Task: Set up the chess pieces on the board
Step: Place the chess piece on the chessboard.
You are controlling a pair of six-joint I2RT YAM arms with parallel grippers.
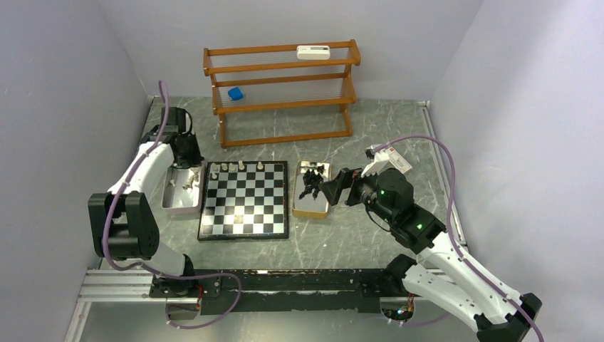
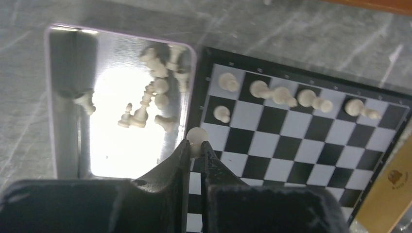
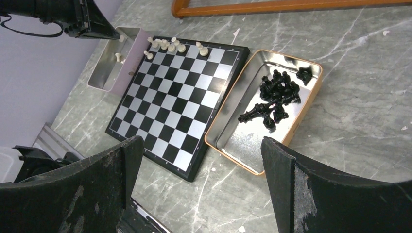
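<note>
My left gripper should lower the pawn about 7 cm and move it about 6 cm to the right, to its square in the second row, before it opens. The pawn hangs high and short of that square, so it would fall by the tray's rim if I let go now.
The board (image 1: 246, 206) lies mid-table and also shows in the left wrist view (image 2: 291, 126) and the right wrist view (image 3: 165, 102). Several cream pieces (image 1: 241, 166) stand along its far row, and one stands in the second row (image 2: 222, 114). More cream pieces (image 2: 145, 109) lie in a silver tray (image 1: 174, 205) left of the board. Black pieces (image 3: 274, 97) lie in an orange-rimmed tray (image 1: 310, 211) to its right. My left gripper (image 2: 197, 141) is shut on a cream pawn (image 2: 197, 134), above the board's left edge beside the silver tray. My right gripper (image 3: 201, 145) is open and empty, near the black pieces' tray.
A wooden rack (image 1: 281, 107) stands at the back with a blue block (image 1: 236, 93) and a white device (image 1: 313, 51) on it. Walls close in on both sides. A metal rail (image 1: 121, 285) runs along the near edge.
</note>
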